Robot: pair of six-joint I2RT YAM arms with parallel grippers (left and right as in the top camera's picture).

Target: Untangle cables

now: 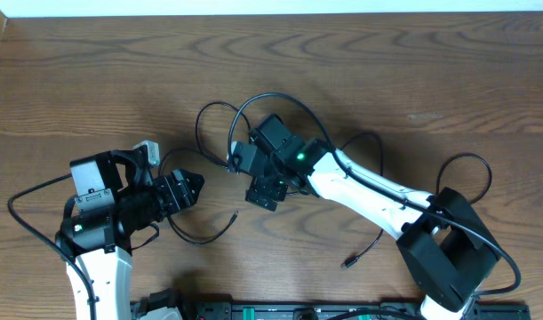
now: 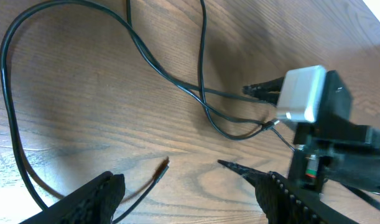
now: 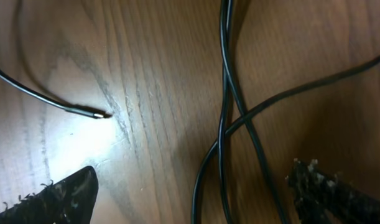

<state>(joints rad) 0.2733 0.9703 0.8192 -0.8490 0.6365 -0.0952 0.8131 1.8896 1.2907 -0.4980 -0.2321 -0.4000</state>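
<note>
Next, my right gripper grips the black cable along its part beside the crossing (image 3: 221, 167), which leaves the cable's ends free to pull out and untangle.
Thin black cables (image 1: 253, 107) loop across the table's middle and run under my right arm. A separate black cable (image 1: 209, 236) curves below my left gripper and ends in a small plug (image 1: 236, 215). My left gripper (image 1: 193, 188) is open and empty; in the left wrist view (image 2: 183, 196) that plug end (image 2: 165, 163) lies just ahead of its fingers. My right gripper (image 1: 264, 192) is open, low over crossing black cables (image 3: 230, 124) that lie between its fingers (image 3: 196, 202), holding nothing. No white or grey cable shows.
Another black cable end (image 1: 348, 263) lies at the front right. A black loop (image 1: 467, 160) rises by the right arm's base. My right gripper's white-capped head (image 2: 305, 93) shows close ahead in the left wrist view. A bare plug tip (image 3: 102, 114) lies left of the crossing.
</note>
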